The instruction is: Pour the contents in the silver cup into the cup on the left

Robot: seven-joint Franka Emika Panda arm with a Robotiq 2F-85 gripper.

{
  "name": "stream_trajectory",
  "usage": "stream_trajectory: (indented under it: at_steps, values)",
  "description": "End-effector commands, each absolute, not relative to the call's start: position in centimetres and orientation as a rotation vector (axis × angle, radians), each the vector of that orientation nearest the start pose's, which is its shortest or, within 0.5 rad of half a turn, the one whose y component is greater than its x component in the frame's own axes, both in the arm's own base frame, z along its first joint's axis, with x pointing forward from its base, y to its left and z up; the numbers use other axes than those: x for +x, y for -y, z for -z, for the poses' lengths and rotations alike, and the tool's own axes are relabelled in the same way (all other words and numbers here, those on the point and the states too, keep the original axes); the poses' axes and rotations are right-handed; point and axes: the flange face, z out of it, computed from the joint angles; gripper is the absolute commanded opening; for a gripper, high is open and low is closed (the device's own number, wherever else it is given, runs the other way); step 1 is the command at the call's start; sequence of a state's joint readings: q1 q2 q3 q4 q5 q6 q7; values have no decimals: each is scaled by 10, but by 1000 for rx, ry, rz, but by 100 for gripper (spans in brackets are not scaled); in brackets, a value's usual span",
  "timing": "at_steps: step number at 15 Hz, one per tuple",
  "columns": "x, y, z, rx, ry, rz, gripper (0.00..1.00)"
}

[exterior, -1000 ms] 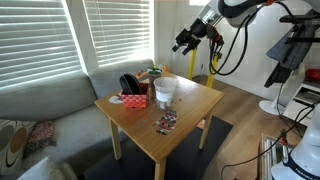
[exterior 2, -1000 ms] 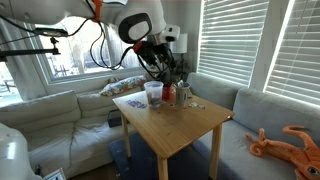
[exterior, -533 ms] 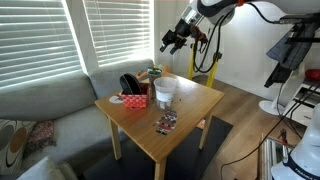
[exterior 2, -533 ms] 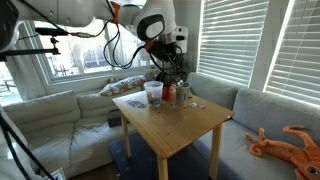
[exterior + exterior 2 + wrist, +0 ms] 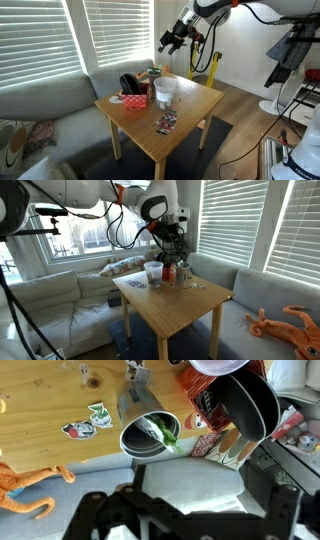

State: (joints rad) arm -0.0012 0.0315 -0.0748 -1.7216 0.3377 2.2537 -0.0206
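Note:
The gripper reaches the silver cup with green pieces next and grabs the cup's rim on the stickers' side, leaving the cup's opposite edge free to pour.
The white cup (image 5: 165,90) (image 5: 153,273), pale and wide-mouthed, stands upright near the back of the wooden table (image 5: 185,112). Only its white rim (image 5: 215,365) shows at the top edge of the wrist view. A squat red container (image 5: 136,100) (image 5: 168,274) sits right beside it. My gripper (image 5: 170,42) (image 5: 168,245) hangs high above the table's far edge, well clear of the cup. In the wrist view the gripper (image 5: 190,510) is open with only pale sofa cushion between its dark fingers (image 5: 100,510).
A grey metal tin (image 5: 145,425) with green pieces inside stands at the table's edge by the sofa. A black round object (image 5: 250,405) (image 5: 130,83) lies next to it. Small stickers (image 5: 166,123) lie near the table's front. A grey sofa (image 5: 45,110) wraps round the table.
The gripper has swung sideways across the back of the table, toward the cups, staying high and open. Nothing on the table has moved.

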Motion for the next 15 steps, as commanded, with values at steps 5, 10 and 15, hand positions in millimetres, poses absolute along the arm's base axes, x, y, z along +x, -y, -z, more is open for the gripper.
stream_trajectory:
  at_steps: [5, 10, 15]
  values:
    - [643, 83, -559, -2964, -460, 546, 100]
    - [679, 87, -540, -2952, -413, 498, 100]
    - [710, 87, -522, -2932, -366, 449, 92]
